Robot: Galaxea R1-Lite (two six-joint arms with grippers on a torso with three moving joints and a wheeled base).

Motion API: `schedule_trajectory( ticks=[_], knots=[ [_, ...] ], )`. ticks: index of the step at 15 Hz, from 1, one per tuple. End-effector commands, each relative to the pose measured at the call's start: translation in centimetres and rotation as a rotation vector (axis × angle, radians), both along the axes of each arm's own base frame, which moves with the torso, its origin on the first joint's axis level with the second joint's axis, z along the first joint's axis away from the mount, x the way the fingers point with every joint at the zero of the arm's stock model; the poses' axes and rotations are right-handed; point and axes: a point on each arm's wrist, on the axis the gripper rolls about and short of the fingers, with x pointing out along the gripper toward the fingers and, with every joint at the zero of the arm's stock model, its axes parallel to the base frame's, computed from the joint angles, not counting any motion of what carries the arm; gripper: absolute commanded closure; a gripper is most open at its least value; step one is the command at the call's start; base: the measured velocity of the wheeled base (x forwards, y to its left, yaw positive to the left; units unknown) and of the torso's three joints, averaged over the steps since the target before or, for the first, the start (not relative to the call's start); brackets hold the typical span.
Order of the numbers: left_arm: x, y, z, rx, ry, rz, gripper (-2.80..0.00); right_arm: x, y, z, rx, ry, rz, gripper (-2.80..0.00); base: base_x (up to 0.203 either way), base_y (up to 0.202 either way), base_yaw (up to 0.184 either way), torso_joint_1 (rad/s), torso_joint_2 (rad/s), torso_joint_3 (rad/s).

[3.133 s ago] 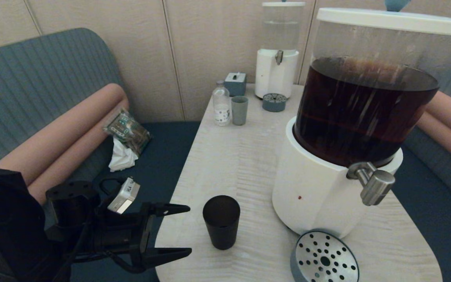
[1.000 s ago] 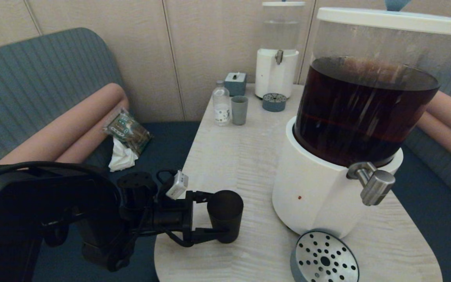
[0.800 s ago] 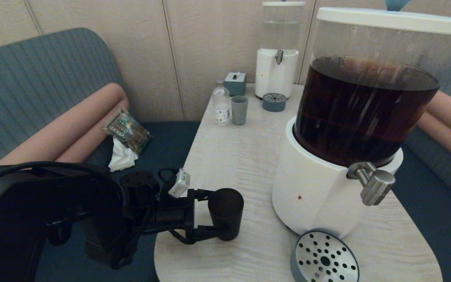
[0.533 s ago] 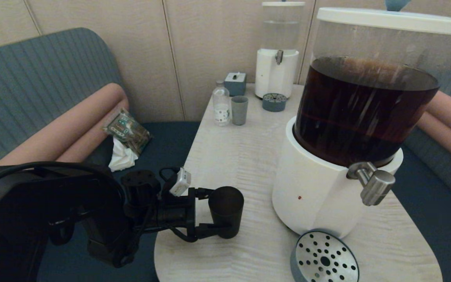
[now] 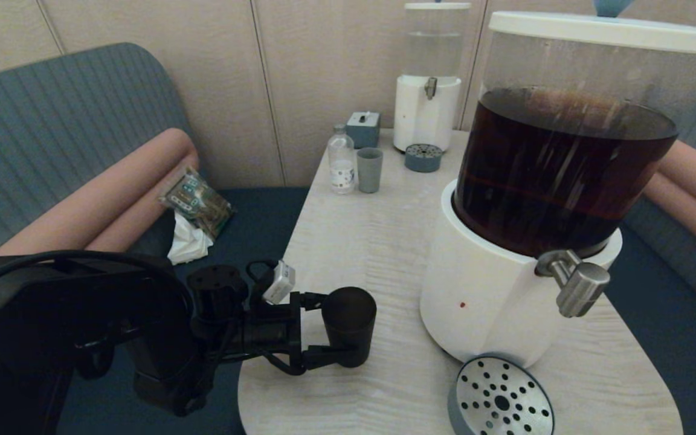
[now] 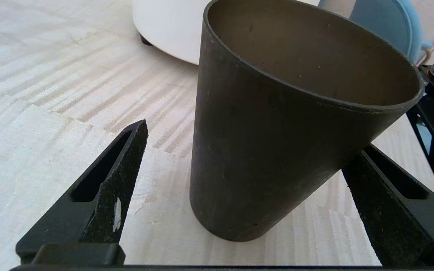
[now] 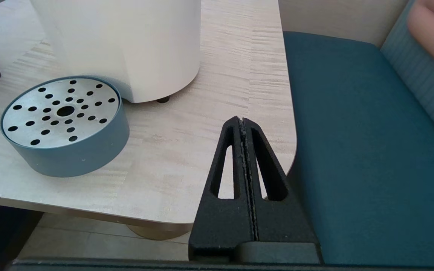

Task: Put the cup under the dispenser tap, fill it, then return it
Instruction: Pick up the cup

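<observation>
The fingers of my left gripper reach low past both sides of the black cup (image 5: 349, 326), so it is now time to close on it.
The matte black cup (image 5: 349, 326) stands near the table's front left edge, between the fingers of my left gripper (image 5: 331, 329). In the left wrist view the cup (image 6: 277, 124) leans against one finger, while the other fingertip (image 6: 138, 135) shows a clear gap to the cup wall. The left gripper (image 6: 247, 143) is open around it. The steel dispenser tap (image 5: 574, 284) sticks out of the big white-based dispenser (image 5: 481, 296) to the right, with nothing under it. My right gripper (image 7: 242, 120) is shut and empty by the table's near right corner, out of the head view.
A round perforated drip tray (image 5: 501, 396) lies on the table below the tap, beside the dispenser base (image 7: 126, 37). A grey-blue cup (image 5: 370, 170), a small bottle (image 5: 341, 160) and a small dispenser (image 5: 428, 78) stand at the far end. Blue bench seats flank the table (image 5: 354, 254).
The left gripper came in from the left and now brackets the cup. Over the last second its fingers stayed open and the cup shifted slightly away from me.
</observation>
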Motion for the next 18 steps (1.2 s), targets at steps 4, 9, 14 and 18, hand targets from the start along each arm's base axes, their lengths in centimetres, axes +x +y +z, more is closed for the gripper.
schedule_trajectory(
  ticks=[4,9,14,18],
  knots=[
    [-0.1,0.0,0.4,-0.005,-0.017,-0.006,-2.80,0.1,0.0,-0.2,0.000,0.008,0.001,0.00,0.000,0.000,0.000,0.000,0.00,0.000],
    [-0.3,0.0,0.9,-0.008,-0.025,-0.008,0.00,0.1,0.0,-0.2,0.000,0.008,0.000,0.00,0.000,0.000,0.000,0.000,0.00,0.000],
    [-2.5,0.4,3.5,-0.020,-0.044,-0.018,0.00,0.1,0.0,-0.2,0.000,0.008,0.000,0.00,0.000,0.000,0.000,0.000,0.00,0.000],
    [-6.3,1.6,8.0,-0.053,-0.100,-0.031,0.00,0.1,0.0,-0.2,0.000,0.008,0.001,0.00,0.000,0.000,0.000,0.000,0.00,0.000]
  ],
)
